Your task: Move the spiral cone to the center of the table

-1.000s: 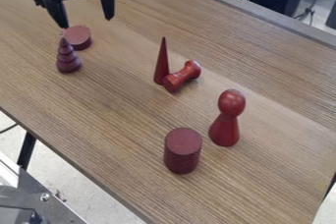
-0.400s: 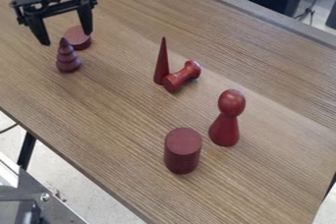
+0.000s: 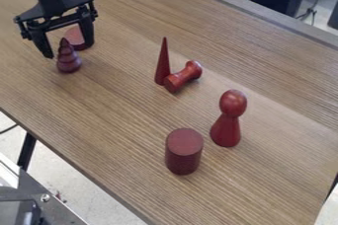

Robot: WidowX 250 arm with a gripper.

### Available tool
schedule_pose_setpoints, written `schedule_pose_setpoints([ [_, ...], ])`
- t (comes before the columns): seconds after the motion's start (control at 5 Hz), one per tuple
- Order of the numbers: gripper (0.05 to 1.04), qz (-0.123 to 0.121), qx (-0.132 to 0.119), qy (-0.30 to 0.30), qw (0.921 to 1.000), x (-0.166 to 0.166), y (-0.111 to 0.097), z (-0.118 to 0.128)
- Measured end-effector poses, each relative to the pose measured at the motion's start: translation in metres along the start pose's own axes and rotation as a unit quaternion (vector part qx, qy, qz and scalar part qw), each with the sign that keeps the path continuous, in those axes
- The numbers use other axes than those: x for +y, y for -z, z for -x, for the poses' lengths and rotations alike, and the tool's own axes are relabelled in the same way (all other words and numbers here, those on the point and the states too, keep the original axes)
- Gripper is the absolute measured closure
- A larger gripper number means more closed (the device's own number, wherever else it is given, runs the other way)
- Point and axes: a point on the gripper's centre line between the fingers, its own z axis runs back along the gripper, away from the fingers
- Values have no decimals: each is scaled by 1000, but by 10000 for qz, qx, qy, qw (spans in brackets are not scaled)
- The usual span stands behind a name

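Note:
I will grab the spiral cone point(image 3: 68, 61) by its narrow upper part next, and bring it to the center of the table.
The gripper point(image 3: 70, 51) hangs at the upper left of the camera view, open, its two fingers apart on either side of the spiral cone's upper part as seen from here. The dark red spiral cone point(image 3: 68, 61) stands upright on the wooden table point(image 3: 125, 115), with ridges winding up to a pointed tip. I cannot tell how far the fingertips are above or behind it.
A short red disc point(image 3: 76, 37) is behind the gripper's fingers, partly hidden. Around the table's middle a smooth thin cone point(image 3: 162, 66) stands beside a lying spool-like piece point(image 3: 184, 77). Nearer the front are a round-headed peg figure point(image 3: 228, 120) and an upright cylinder point(image 3: 184, 151).
The gripper has come down and somewhat to the left, toward the spiral cone, and more of the arm shows above it. The pieces on the table have not moved.

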Motion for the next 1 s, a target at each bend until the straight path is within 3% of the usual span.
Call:
schedule_pose_setpoints([
  [0.4,688,113,-13,116,9999,-3,1,0],
  [0.6,757,133,9,81,9999,-4,1,1],
  [0.8,757,54,121,126,9998,-4,2,5],
  [1.0,757,-185,259,380,9988,-8,-4,15],
])
